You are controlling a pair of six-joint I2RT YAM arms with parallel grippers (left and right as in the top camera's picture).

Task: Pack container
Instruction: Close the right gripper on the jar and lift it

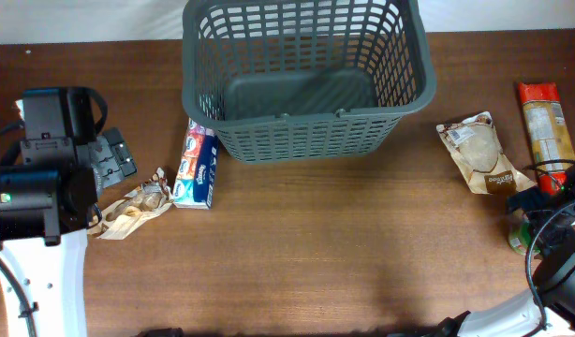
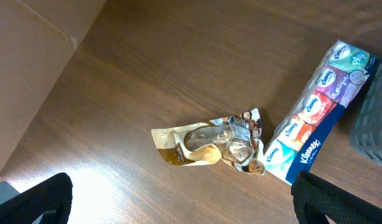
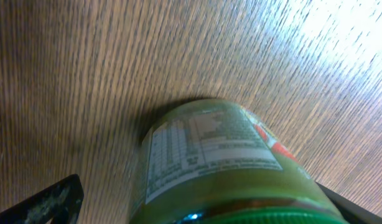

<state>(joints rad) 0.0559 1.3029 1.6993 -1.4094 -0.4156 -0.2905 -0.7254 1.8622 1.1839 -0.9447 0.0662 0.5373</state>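
Note:
The fingers of my right gripper reach down past the green jar's lid on either side of its labelled body, so I need to close them on the jar.
The dark grey basket stands empty at the back middle; its corner shows in the left wrist view. My left gripper is open and empty above the table, left of a crumpled brown snack pouch and a tissue multipack. My right gripper is open around a green jar at the right edge. The jar lies against one finger, with a gap to the other.
A brown pouch and a long pasta packet lie at the far right, behind the right gripper. The tissue multipack lies against the basket's left front corner. Cables run by both arms.

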